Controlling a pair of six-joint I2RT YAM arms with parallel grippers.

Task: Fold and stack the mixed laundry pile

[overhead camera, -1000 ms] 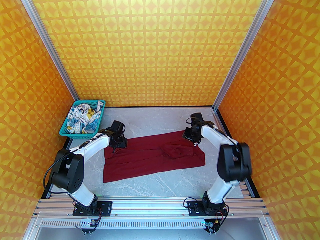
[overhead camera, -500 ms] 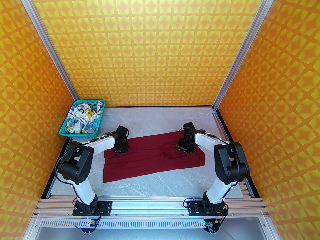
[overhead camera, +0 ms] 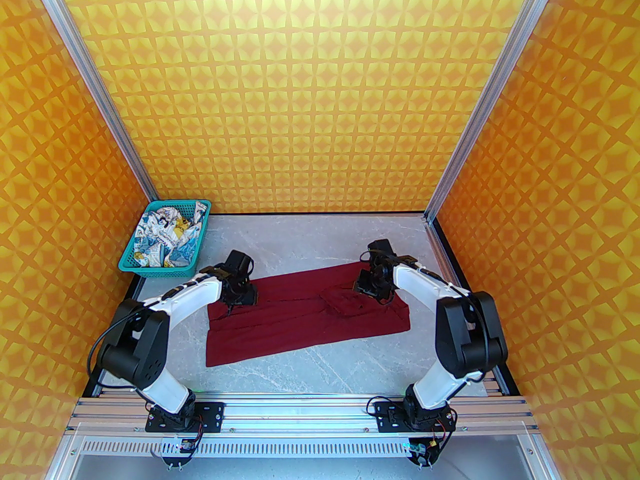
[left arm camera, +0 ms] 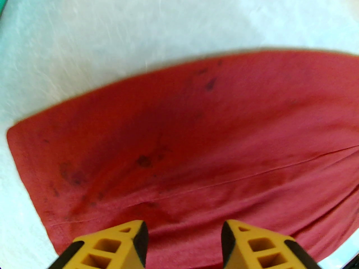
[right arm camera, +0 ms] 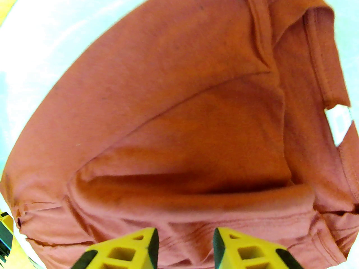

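Note:
The dark red T-shirt (overhead camera: 300, 315) needs to be turned for folding, so the robot's left gripper will next grab the T-shirt near its hem end, opposite the collar.
The dark red T-shirt (overhead camera: 300, 315) lies spread flat across the middle of the table, with a bunched sleeve and collar fold (overhead camera: 345, 303) towards its right. The white printed garment (overhead camera: 165, 243) sits crumpled in the teal basket. My left gripper (overhead camera: 239, 299) hovers over the shirt's far left corner; in the left wrist view its yellow fingers (left arm camera: 131, 242) stand apart over the red cloth (left arm camera: 196, 139), holding nothing. My right gripper (overhead camera: 369, 288) hangs over the shirt's far right part, open (right arm camera: 185, 245) just above a sleeve fold (right arm camera: 196, 189).
The teal perforated basket (overhead camera: 131, 264) stands at the table's back left corner, close behind my left arm. Aluminium frame posts (overhead camera: 452, 168) and patterned walls enclose the table. Bare grey tabletop (overhead camera: 340, 368) stretches between the shirt and the arm bases.
My right gripper has moved left from the shirt's far right edge to over the sleeve fold. The left gripper shifted right over the shirt's corner, then drew back slightly. The shirt lies unchanged.

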